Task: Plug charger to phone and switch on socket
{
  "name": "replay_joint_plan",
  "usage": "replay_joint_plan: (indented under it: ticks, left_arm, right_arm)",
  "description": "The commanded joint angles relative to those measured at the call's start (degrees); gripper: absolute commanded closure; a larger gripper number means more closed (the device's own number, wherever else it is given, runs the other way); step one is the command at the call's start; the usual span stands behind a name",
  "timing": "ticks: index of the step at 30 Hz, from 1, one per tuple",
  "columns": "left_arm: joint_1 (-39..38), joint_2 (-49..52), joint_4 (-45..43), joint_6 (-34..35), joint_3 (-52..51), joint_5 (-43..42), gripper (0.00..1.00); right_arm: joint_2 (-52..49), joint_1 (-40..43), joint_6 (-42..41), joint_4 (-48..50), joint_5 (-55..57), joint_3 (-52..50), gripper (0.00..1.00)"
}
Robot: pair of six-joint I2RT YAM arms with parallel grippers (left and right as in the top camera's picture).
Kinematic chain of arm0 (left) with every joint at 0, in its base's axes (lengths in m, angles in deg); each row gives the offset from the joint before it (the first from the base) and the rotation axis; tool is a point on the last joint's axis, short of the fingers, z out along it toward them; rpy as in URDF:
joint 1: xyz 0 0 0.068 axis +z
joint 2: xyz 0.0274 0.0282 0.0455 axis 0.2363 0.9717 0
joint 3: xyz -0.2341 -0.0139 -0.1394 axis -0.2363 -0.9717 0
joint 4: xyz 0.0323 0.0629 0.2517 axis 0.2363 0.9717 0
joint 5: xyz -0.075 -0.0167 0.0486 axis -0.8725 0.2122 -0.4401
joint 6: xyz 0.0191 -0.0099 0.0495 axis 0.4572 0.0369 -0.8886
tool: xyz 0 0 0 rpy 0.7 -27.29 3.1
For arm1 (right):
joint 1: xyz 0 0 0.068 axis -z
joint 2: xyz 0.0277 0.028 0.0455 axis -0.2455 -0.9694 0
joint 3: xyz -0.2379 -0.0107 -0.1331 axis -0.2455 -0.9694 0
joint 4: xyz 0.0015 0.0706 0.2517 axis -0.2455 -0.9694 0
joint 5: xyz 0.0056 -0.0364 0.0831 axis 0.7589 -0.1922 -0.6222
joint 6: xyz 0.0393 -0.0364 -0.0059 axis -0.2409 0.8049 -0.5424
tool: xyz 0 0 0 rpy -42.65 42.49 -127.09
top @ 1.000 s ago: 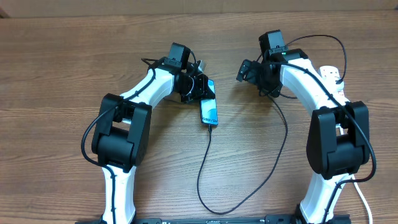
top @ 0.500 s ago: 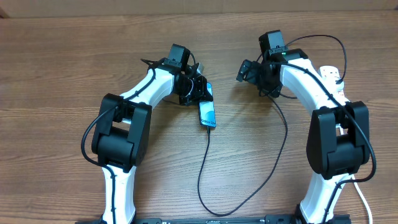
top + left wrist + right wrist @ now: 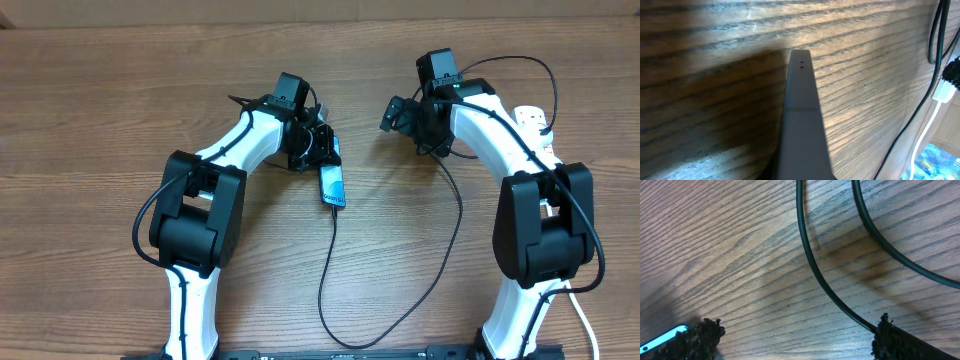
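My left gripper needs to open now. The wood around the phone is empty, so the phone would end up on the flat table between the arms.
The phone [image 3: 332, 185] lies between the arms, lit blue, and looks narrow, as if tipped onto its long edge. My left gripper [image 3: 318, 150] is at its far end and seems shut on it. In the left wrist view a grey phone edge [image 3: 801, 115] fills the middle and no fingers show. The charger cable [image 3: 335, 250] is plugged into the phone's near end, loops toward the front and runs up to the right [image 3: 458, 205]. My right gripper [image 3: 795, 340] is open and empty, with the cable [image 3: 810, 265] just beside its right finger. The socket [image 3: 535, 122] is mostly hidden behind the right arm.
The socket's thick white cord [image 3: 583, 320] runs along the front right. The black charger cable and the white socket [image 3: 945, 92] lie at the right of the left wrist view. A lit phone edge [image 3: 662, 337] shows at the right wrist view's lower left.
The phone looks narrower in the overhead view and has shifted slightly down and left with my left gripper. The right arm has not moved.
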Motion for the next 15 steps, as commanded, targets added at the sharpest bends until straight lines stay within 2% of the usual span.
replay_joint_plan:
  ticks: [1,5,15]
  left_arm:
    - [-0.4,0.0,0.0,0.5,0.7,-0.5,0.94]
    - [-0.4,0.0,0.0,0.6,0.7,-0.6,0.84]
    - [-0.4,0.0,0.2,0.6,0.7,-0.7,0.83]
  right_arm:
    - [0.6,0.3,0.2,0.1,0.0,0.5,0.0]
    - [0.6,0.3,0.2,0.1,0.0,0.5,0.0]
    - [0.6,0.3,0.2,0.1,0.0,0.5,0.0]
